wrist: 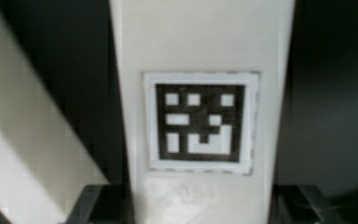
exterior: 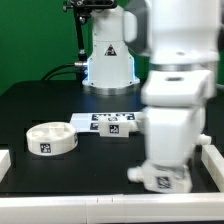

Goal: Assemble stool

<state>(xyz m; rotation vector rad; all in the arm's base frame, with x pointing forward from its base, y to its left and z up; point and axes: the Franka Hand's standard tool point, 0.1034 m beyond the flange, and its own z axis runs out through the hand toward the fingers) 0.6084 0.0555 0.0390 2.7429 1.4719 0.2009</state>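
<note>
The tagged leg (exterior: 164, 183) is hanging in my gripper above the black table. My gripper needs to carry the leg about 17 cm across the table, toward the round white seat, and about 1 cm down before it lets go.
A white stool leg (wrist: 202, 60) with a black-and-white tag fills the wrist view and runs lengthwise between my dark fingers (wrist: 98, 204). My gripper (wrist: 202, 202) is shut on it, pads against both long sides. In the exterior view the gripper (exterior: 160, 168) is low over the black table at the front right, and the tagged leg (exterior: 163, 182) is held in it, partly hidden by the hand. The round white seat disc (exterior: 50, 138) lies apart at the exterior view's left, with a tag on its rim.
The marker board (exterior: 98, 120) lies mid-table with a small white tagged block (exterior: 122, 128) at its edge. White rails border the table at the left (exterior: 4, 160) and right (exterior: 214, 162). Another white surface (wrist: 25, 140) slants beside the held leg.
</note>
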